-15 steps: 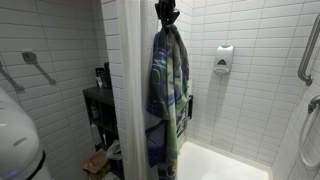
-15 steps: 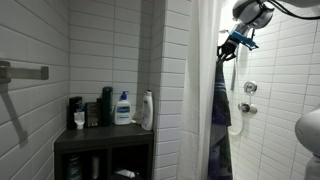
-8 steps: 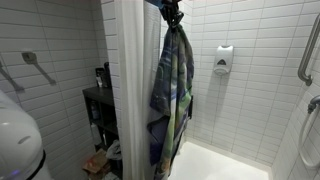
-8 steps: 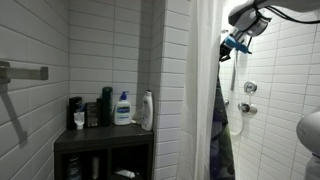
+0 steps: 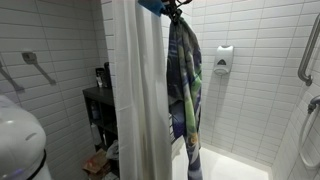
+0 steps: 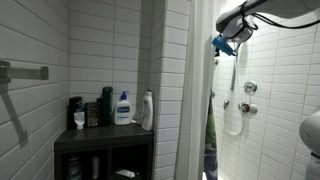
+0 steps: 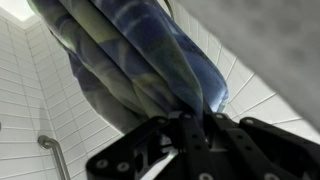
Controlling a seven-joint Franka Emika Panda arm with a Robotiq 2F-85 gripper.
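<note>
Only my gripper's fingers hold the towel beside the curtain, and I will let go of it soon: if I opened my gripper now, the towel would fall to the shower floor.
My gripper is up near the top of the shower, shut on the upper end of a blue-green patterned towel. The towel hangs straight down from the jaws, right beside the white shower curtain. In an exterior view the gripper shows past the curtain's edge, and only a strip of the towel is visible low down. In the wrist view the bunched towel fills the frame above the gripper, pinched between the black fingers.
A soap dispenser and a grab bar hang on the tiled shower wall. A shower hose hangs below the valves. A dark shelf outside the curtain carries a lotion bottle and other bottles.
The gripper has carried the towel sideways along the curtain, deeper into the shower. The towel now hangs clear of the curtain in one exterior view and mostly behind it in the other.
</note>
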